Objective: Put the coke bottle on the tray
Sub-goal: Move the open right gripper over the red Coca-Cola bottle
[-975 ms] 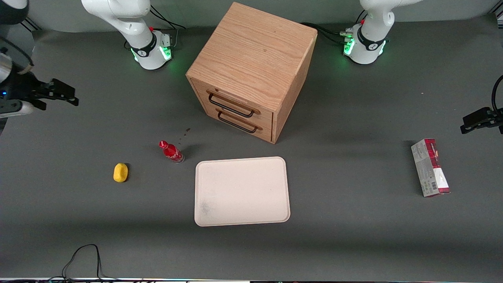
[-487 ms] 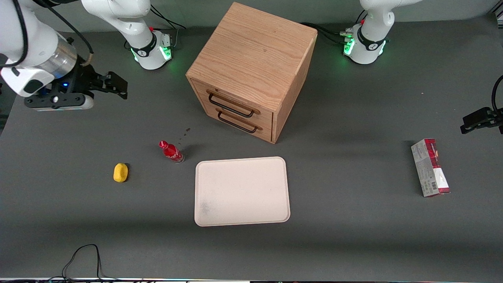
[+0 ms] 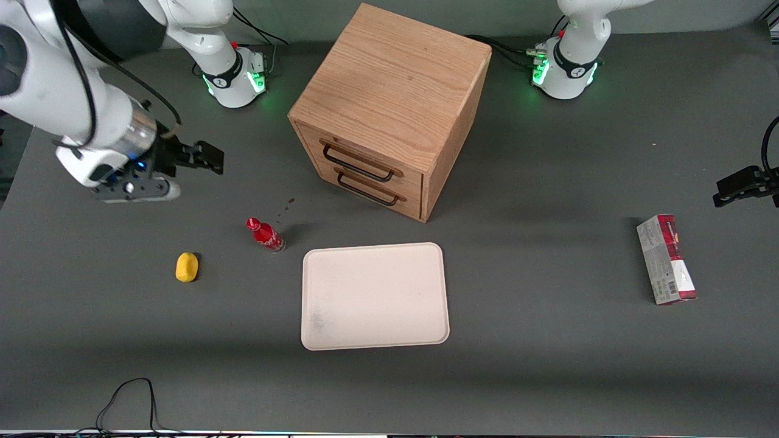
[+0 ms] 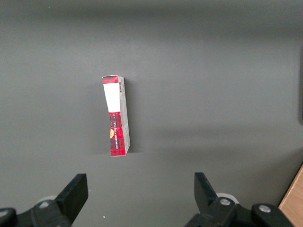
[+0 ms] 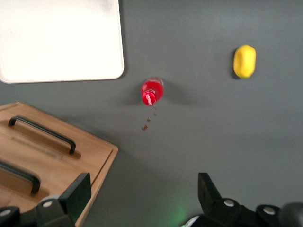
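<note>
I need to place the coke bottle on the tray [image 3: 374,295], so I should grab it with my gripper by its red cap [image 3: 252,223] next.
The coke bottle [image 3: 265,235], small and red with a red cap, stands on the grey table beside the tray's corner that is farthest from the front camera on the working arm's side. The tray [image 3: 374,295] is a large pale cream rectangle lying nearer the front camera than the wooden cabinet. My gripper [image 3: 204,157] is open and empty, held above the table, farther from the front camera than the bottle and well apart from it. The right wrist view shows the bottle [image 5: 152,91] from above, the tray [image 5: 61,40] and my gripper [image 5: 144,194].
A wooden drawer cabinet [image 3: 389,109] with two black handles stands farther from the front camera than the tray. A yellow oval lump [image 3: 187,267] lies beside the bottle toward the working arm's end. A red-and-grey carton [image 3: 666,259] lies toward the parked arm's end. A black cable [image 3: 131,401] lies at the table's front edge.
My gripper has come in from the working arm's end of the table toward the bottle and a little nearer the front camera. The bottle and tray have not moved.
</note>
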Controlling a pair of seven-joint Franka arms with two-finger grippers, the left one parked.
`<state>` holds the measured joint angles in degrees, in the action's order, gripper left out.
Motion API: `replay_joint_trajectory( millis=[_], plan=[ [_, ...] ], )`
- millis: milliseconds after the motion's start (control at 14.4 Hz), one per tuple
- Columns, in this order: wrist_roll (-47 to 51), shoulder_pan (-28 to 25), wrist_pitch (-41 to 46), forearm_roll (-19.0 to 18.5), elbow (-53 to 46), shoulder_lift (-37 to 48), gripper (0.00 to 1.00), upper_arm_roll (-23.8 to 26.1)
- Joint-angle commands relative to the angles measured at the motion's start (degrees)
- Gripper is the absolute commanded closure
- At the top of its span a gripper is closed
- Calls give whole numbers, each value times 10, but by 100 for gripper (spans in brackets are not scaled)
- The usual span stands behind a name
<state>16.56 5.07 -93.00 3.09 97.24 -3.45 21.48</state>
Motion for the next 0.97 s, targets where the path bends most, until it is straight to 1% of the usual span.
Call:
replay_joint_trajectory(
  millis=[0,278,418,487,627,696,905],
  plan=[
    [12,-5,-100,9,84,3,0,-1],
    [10,-8,-228,2,180,0,0,0],
    [11,-15,-277,1,211,-6,0,0],
    [11,-16,-292,-1,224,-12,0,0],
    [11,-22,-317,-19,241,-20,0,0],
    [11,-23,-321,-23,241,-28,0,0],
    [12,-22,-343,-52,241,-54,0,0]
  ],
)
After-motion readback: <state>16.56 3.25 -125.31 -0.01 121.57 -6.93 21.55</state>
